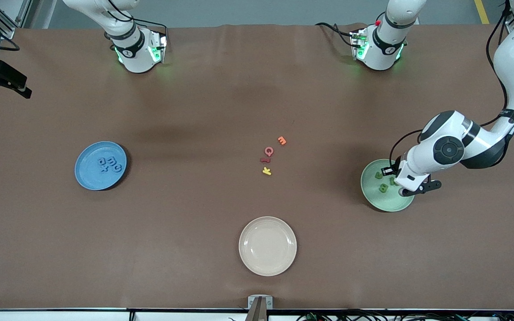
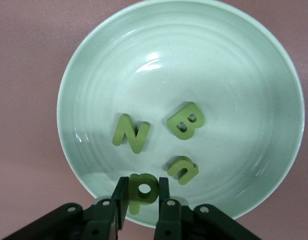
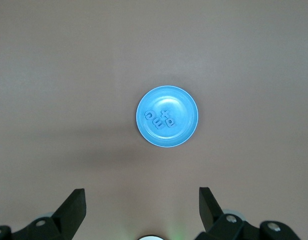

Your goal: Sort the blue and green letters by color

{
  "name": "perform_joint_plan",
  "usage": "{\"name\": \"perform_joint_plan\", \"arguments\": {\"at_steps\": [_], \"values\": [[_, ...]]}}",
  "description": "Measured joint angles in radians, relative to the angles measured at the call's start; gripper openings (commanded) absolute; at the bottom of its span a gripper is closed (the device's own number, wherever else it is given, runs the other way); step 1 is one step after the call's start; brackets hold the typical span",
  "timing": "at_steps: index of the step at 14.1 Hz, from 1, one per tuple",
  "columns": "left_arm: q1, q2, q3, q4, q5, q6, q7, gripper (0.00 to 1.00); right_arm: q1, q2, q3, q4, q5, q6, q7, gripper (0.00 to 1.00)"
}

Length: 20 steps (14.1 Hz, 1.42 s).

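My left gripper holds the green letter P (image 2: 136,194) low over the green plate, inside the plate's rim, so it should let go of the letter now.
My left gripper (image 2: 142,183) is shut on a green letter P (image 2: 144,191), just above the green plate (image 2: 94,60). Three more green letters lie in that plate: an N (image 2: 131,133), a B (image 2: 186,121) and a small n (image 2: 182,169). In the front view the left gripper (image 1: 407,191) hangs over the green plate (image 1: 373,198) at the left arm's end of the table. Several blue letters (image 1: 110,164) lie in the blue plate (image 1: 88,178) at the right arm's end. My right gripper (image 3: 141,192) is open and empty, high over the table near the blue plate (image 3: 186,102).
Orange (image 1: 282,141), pink (image 1: 268,151), dark red (image 1: 265,160) and yellow (image 1: 266,171) letters lie together mid-table. A cream plate (image 1: 267,245) with nothing in it sits nearer the front camera than they do.
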Motion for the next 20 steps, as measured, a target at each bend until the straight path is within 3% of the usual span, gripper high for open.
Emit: {"name": "perform_joint_plan", "arguments": {"at_steps": [2,6,13,15,20], "values": [[0.0,0.0,0.0,-0.002,0.0,0.0,0.0,0.35,0.0,0.017,0.0,0.022,0.0,-0.015,0.0,1.0],[0.0,0.0,0.002,-0.003,0.0,0.0,0.001,0.48,0.0,0.057,0.0,0.034,0.001,-0.018,0.0,1.0],[0.0,0.0,0.002,-0.001,0.0,0.0,0.001,0.94,0.0,0.092,0.0,0.059,0.004,-0.002,0.0,1.0],[0.0,0.0,0.001,0.001,0.0,0.0,0.001,0.99,0.0,0.082,0.0,0.062,0.005,-0.007,0.0,1.0],[0.0,0.0,0.0,0.006,0.0,0.0,0.001,0.99,0.0,0.056,0.0,0.037,0.008,-0.019,0.0,1.0]]}}
